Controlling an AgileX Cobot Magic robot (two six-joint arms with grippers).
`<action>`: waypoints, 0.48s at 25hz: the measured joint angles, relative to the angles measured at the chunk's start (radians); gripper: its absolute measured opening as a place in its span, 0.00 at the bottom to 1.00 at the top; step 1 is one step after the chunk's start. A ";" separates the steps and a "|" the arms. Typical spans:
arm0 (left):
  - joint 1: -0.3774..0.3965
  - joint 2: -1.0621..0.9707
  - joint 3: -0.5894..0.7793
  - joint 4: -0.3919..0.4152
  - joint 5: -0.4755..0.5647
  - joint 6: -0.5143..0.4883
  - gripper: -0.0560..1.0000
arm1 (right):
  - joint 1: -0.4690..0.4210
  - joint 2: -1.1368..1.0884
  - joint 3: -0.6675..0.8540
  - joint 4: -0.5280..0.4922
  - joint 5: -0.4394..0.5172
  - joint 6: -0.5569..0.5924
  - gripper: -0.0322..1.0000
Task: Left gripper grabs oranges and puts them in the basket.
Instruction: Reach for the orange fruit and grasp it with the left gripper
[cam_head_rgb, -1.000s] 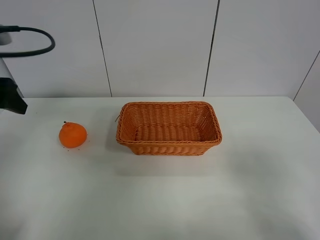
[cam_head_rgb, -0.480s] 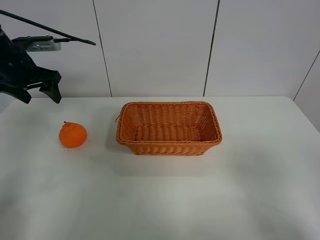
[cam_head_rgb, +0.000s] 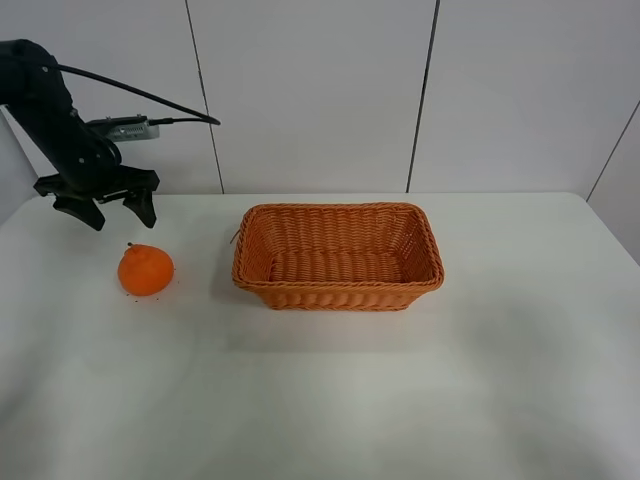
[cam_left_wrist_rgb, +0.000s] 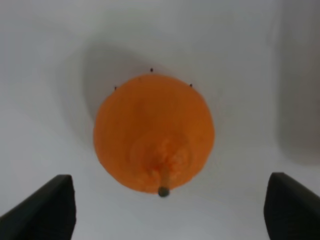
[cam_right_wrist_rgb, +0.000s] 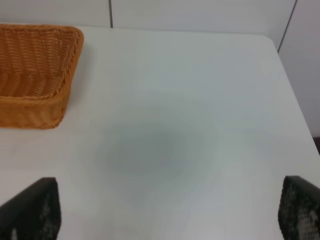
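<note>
My left gripper will pick up the orange by its tapered stem end (cam_head_rgb: 139, 254) next. Then it can put the orange in the wicker basket (cam_head_rgb: 340, 288).
The orange (cam_head_rgb: 146, 270) sits on the white table at the left, with its dark stem on top. It fills the middle of the left wrist view (cam_left_wrist_rgb: 154, 132). My left gripper (cam_head_rgb: 118, 213) hangs open just above and behind the orange, apart from it, with its fingers (cam_left_wrist_rgb: 42, 210) spread wider than the fruit. The wicker basket (cam_head_rgb: 340, 288) stands empty at the table's middle, to the right of the orange. My right gripper (cam_right_wrist_rgb: 165, 212) is open and empty over bare table to the right of the basket (cam_right_wrist_rgb: 35, 75). It is out of the exterior view.
The white table (cam_head_rgb: 450, 380) ends at a panelled white wall at the back. Black cables (cam_head_rgb: 130, 95) trail from the left arm above the table's far left. The table's right edge (cam_right_wrist_rgb: 295, 95) shows in the right wrist view.
The left arm has come in from the left edge, moving right and down, and its open gripper now hangs just above the orange. Orange and basket have not moved.
</note>
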 joint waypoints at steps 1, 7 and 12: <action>0.000 0.009 0.000 0.000 -0.003 0.000 0.87 | 0.000 0.000 0.000 0.000 0.000 0.000 0.70; 0.000 0.062 0.000 0.000 -0.018 0.000 0.86 | 0.000 0.000 0.000 0.000 0.000 0.000 0.70; 0.000 0.099 0.000 -0.004 -0.034 0.000 0.86 | 0.000 0.000 0.000 0.000 0.000 0.000 0.70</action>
